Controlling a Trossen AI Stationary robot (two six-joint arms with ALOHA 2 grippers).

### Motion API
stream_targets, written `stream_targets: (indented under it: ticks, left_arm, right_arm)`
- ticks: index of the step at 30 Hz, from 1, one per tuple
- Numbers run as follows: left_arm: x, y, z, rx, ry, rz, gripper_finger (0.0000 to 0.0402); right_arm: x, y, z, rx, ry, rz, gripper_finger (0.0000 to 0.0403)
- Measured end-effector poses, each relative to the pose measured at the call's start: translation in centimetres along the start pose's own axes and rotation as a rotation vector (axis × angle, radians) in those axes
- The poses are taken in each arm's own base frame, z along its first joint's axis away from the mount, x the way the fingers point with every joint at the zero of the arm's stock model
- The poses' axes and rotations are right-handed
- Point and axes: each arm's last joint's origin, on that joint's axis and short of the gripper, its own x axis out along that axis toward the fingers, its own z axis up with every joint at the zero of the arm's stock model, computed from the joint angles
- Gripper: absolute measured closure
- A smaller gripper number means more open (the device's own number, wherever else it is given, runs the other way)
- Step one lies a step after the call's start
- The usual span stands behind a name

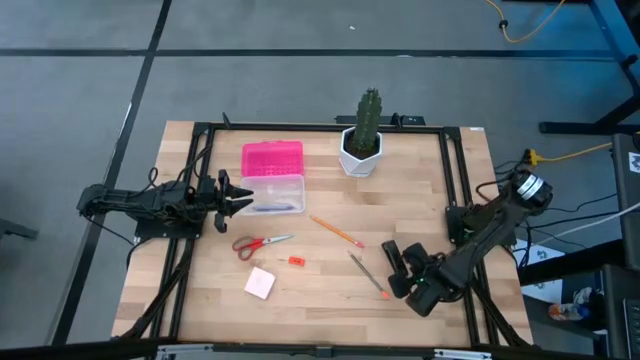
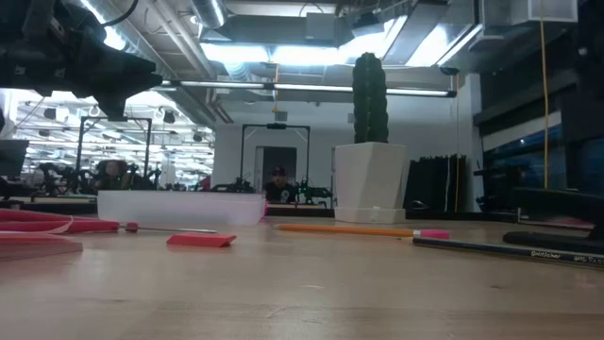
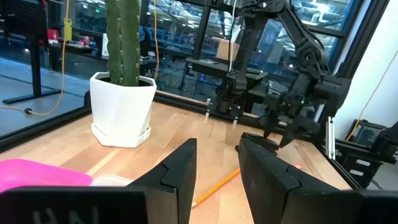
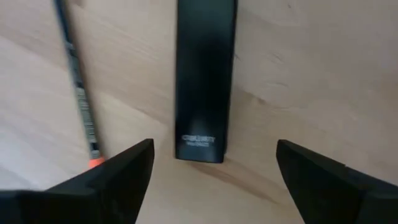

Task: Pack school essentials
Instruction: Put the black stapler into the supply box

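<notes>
The black oblong block needs to be packed into the clear box, so the robot's right gripper will next pick it up by its printed end.
On the table lie red-handled scissors, a pink square pad, a tiny orange-red piece, an orange pencil and a thin pen. The black oblong block lies flat beside the pen. My right gripper hovers open over the block's end, one finger on each side, touching nothing. My left gripper is open, level, just left of the clear box; its pink lid lies behind it.
A cactus in a white pot stands near the far edge. A black frame runs along the tabletop's sides. In the low view the pencil, the red piece and the box sit on bare wood.
</notes>
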Motion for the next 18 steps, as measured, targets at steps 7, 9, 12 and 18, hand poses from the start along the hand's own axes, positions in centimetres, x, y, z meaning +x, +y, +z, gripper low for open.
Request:
stream_targets:
  ticks: [7,9,12,18]
  left_arm:
    - [0.0,0.0,0.0,0.000,0.000,0.000,0.0288]
    - [0.0,0.0,0.0,0.000,0.000,0.000,0.0288]
    - [0.0,0.0,0.0,0.000,0.000,0.000,0.0288]
    - [0.0,0.0,0.0,0.000,0.000,0.000,0.0288]
  right_arm:
    - [2.0,1.0,0.7,-0.005,0.004,-0.038,0.0064]
    - [2.7,1.3,1.0,0.006,0.022,-0.059,0.0065]
    - [3.4,1.5,1.4,0.022,0.062,-0.097,0.0077]
    - [3.4,1.9,1.7,0.057,0.093,-0.105,0.0149]
